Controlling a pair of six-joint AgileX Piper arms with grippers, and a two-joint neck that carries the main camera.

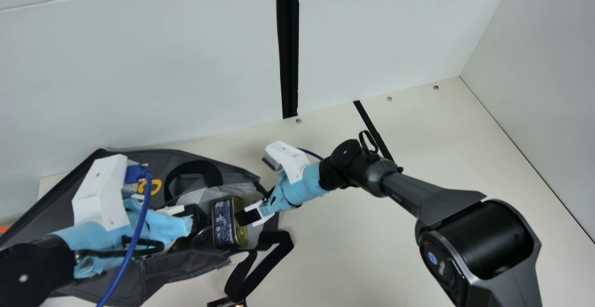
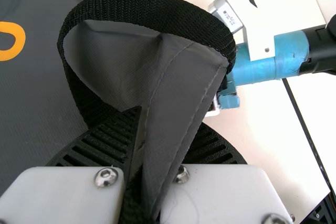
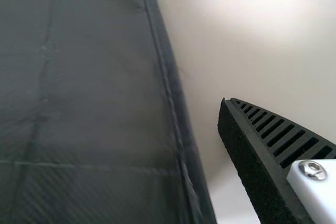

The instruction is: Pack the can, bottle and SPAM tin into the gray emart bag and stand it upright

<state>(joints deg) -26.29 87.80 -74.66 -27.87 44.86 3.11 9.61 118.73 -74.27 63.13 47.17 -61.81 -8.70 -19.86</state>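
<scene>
I will pinch the bag by its stitched edge point(image 3: 176, 106) with my right gripper next. The edge stands up beside the open finger, and the bag's side point(image 3: 89, 93) is slack and wide.
The gray emart bag point(image 1: 155, 267) lies spread at the left, its mouth toward the middle. In that mouth sits the SPAM tin point(image 1: 229, 221), blue label showing, beside a dark rounded thing I cannot identify. My left gripper point(image 1: 194, 216) is over the bag just left of the tin. In the left wrist view, my left gripper point(image 2: 168, 124) pinches a fold of the bag point(image 2: 178, 90) near a handle loop point(image 2: 142, 11). My right gripper point(image 1: 247, 216) is at the tin's right side. In the right wrist view, my right gripper point(image 3: 168, 108) stands open; bag fabric point(image 3: 94, 103) hides one finger.
A black strap point(image 1: 260, 270) trails from the bag onto the cream table point(image 1: 334, 251). A small dark item point(image 1: 228, 303) lies at the near edge. White walls point(image 1: 139, 65) rise behind and at the right, and a black strip point(image 1: 374, 130) crosses the table behind my right arm.
</scene>
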